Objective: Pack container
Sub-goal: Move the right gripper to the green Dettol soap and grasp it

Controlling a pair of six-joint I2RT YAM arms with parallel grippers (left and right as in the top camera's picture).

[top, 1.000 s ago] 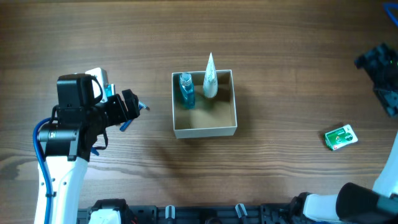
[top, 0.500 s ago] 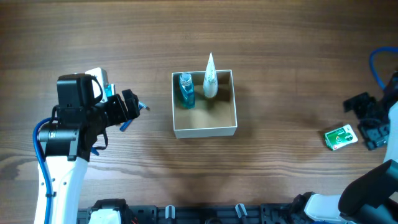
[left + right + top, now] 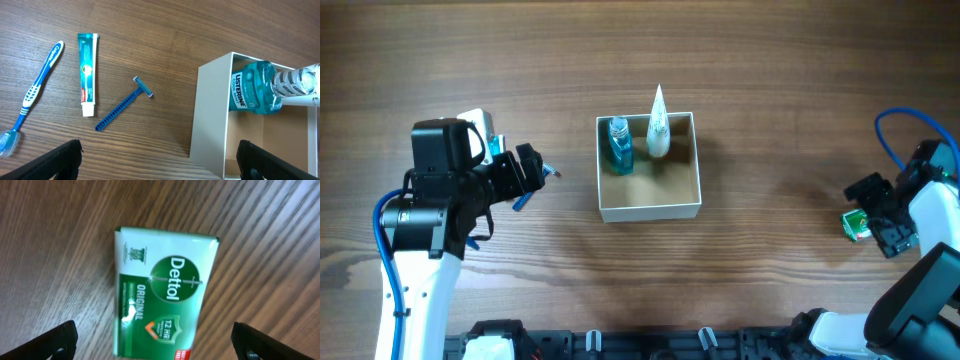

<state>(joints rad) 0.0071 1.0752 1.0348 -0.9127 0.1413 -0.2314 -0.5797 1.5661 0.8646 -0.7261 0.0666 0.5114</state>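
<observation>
The soap's side shows nearly whole below my right gripper's fingers in the right wrist view. My right gripper comes down, and only then closes on the soap.
The container (image 3: 650, 211) is a square box with white walls and a tan inside, at the table's middle. It holds a blue Listerine bottle (image 3: 619, 147) and a white tube (image 3: 659, 125) against its far wall. The left wrist view shows its near wall (image 3: 210, 115) and the bottle (image 3: 255, 90). My right gripper (image 3: 880, 215) is open and low over a green Dettol soap box (image 3: 162, 295), one finger on each side; the arm partly hides the soap overhead. My left gripper (image 3: 535, 172) is open and empty, left of the container.
A blue razor (image 3: 125, 102), a toothpaste tube (image 3: 87, 72) and a blue toothbrush (image 3: 37, 90) lie on the wood left of the container, beneath my left arm. The soap lies near the table's right edge.
My right arm has swung in from the far right corner and come down over the soap box. The left arm and the container have not moved.
</observation>
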